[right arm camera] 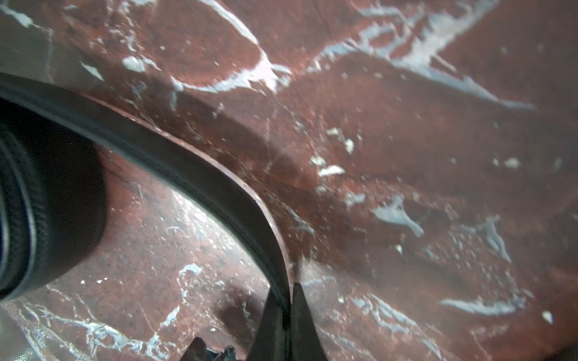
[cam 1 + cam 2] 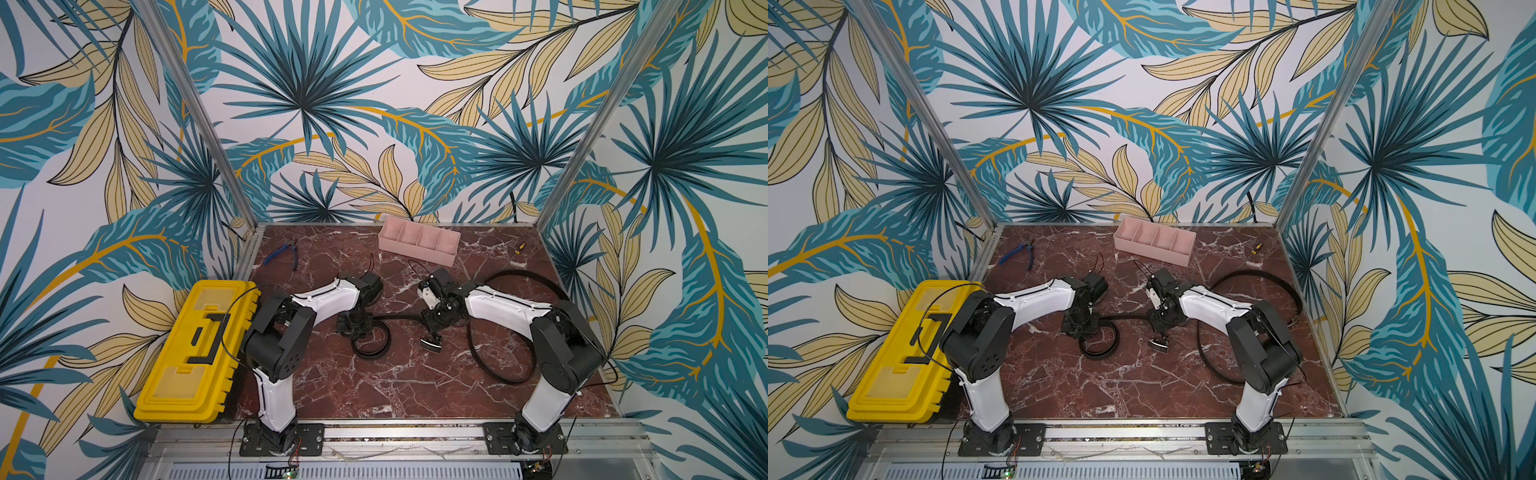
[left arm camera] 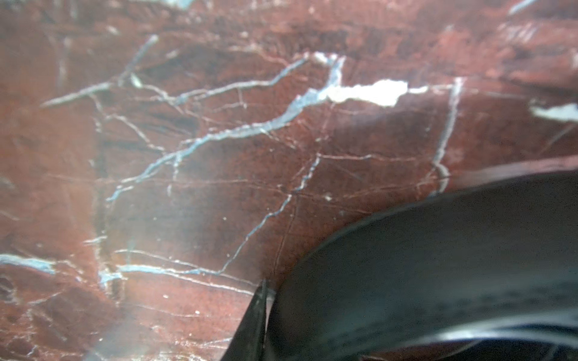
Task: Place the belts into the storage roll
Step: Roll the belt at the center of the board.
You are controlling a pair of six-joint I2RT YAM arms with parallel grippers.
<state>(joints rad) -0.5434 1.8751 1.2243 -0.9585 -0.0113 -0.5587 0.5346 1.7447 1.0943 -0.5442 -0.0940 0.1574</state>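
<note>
The belt's strap between my fingers stretches away from the coil, so I should bring the strap about 11 cm around the coil next, before my right gripper opens.
One black belt lies mid-table in both top views, partly wound into a coil (image 2: pixel 371 343) with a strap running right to its silver buckle (image 2: pixel 430 345). My left gripper (image 2: pixel 360 331) points down onto the coil. In the left wrist view one of its fingers (image 3: pixel 254 322) stands beside the belt's wall (image 3: pixel 438 265); the other finger is hidden. My right gripper (image 1: pixel 284 290) is shut on the strap (image 1: pixel 187 168), close to the buckle (image 2: pixel 1158 345). A second belt (image 2: pixel 476 351) lies in a wide loop under the right arm. The pink storage box (image 2: pixel 417 241) stands at the back with nothing in it.
A yellow toolbox (image 2: pixel 195 353) sits at the left edge beside the left arm. Blue-handled pliers (image 2: pixel 282 251) lie at the back left. A small yellow item (image 2: pixel 519 248) lies at the back right. Metal frame posts and patterned walls close in the table.
</note>
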